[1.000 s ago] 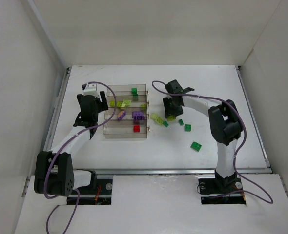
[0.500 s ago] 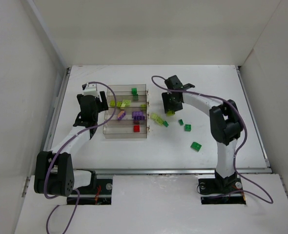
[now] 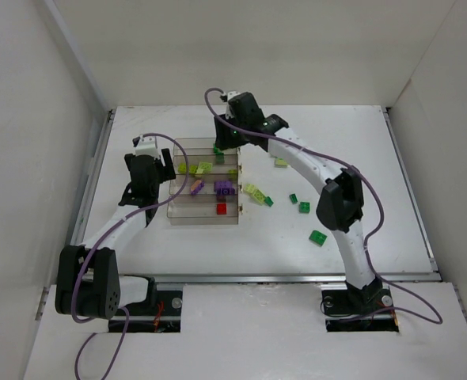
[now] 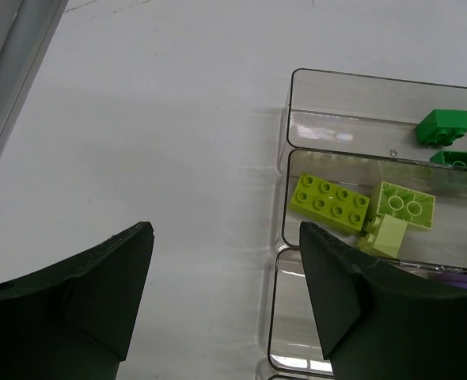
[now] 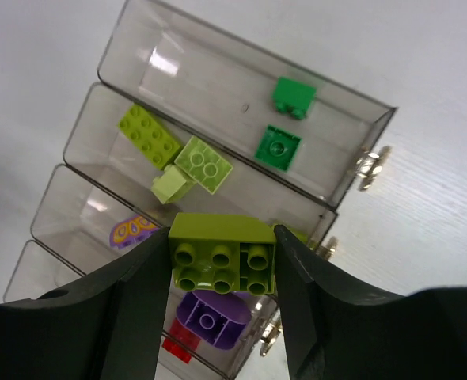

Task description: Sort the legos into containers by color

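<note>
The yellow-green lego hangs high above the containers, close to the far bin, and if I opened now, it would drop from too high, so my right gripper should keep holding it, lower about 6 cm and move about 2 cm to the left first, then let go.
My right gripper is shut on a yellow-green lego and hangs over the containers, at their far end. In the top view the right gripper sits over the far end of the containers. The far container holds two dark green legos. The container beside it holds yellow-green legos. Purple legos and a red one lie in the nearer containers. My left gripper stands open and empty at the containers' left end, also seen from above.
Loose legos lie on the table right of the containers: yellow-green ones and dark green ones. White walls enclose the table on three sides. The right arm arches around the loose legos.
The right arm has swung left from the loose legos to above the containers, carrying the yellow-green lego. The left arm has stayed still.
</note>
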{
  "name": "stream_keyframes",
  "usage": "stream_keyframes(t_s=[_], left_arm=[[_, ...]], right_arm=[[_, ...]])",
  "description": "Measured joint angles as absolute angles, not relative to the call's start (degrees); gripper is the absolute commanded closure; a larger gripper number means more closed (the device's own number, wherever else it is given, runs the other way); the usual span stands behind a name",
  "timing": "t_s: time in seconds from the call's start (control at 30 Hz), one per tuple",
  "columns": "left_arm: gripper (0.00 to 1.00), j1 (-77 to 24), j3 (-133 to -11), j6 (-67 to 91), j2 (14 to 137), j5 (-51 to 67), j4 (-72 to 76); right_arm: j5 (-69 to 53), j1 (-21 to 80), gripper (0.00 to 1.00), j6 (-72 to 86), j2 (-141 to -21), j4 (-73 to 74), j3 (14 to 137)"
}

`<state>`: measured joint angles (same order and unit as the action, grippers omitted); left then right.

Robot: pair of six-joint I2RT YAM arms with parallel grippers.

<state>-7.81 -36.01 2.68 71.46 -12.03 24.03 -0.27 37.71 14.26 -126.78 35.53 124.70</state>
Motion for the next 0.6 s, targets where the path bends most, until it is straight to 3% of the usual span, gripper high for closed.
stream_keyframes(t_s=[0.13, 0.23, 0.37, 0.4, 0.57, 0.6], left_arm=[[0.29, -7.81, -35.94, 2.68, 71.46, -12.27, 24.01], [0.29, -7.81, -35.62, 2.68, 71.46, -12.25, 24.16], [0.29, -7.81, -35.27, 2.68, 71.46, -12.25, 24.16], [0.29, -7.81, -35.27, 2.68, 71.46, -12.23, 24.16], [0.29, -7.81, -35.27, 2.68, 71.46, -12.25, 24.18], [0.29, -7.81, -35.27, 2.68, 71.46, -12.25, 24.18]], right_arm=[[-3.60, 38.00, 0.92, 13.93, -130.91, 35.83, 125.19], [-6.09, 37.85, 0.81, 13.78, -133.08, 35.83, 125.10], [-8.91, 37.52, 0.49, 13.72, -133.73, 35.83, 125.08], [-9.50, 37.52, 0.36, 13.72, -133.73, 35.68, 125.08], [-11.53, 37.52, 0.11, 13.69, -133.73, 35.55, 125.08], [-11.70, 37.52, 0.11, 13.74, -133.73, 35.55, 125.08]])
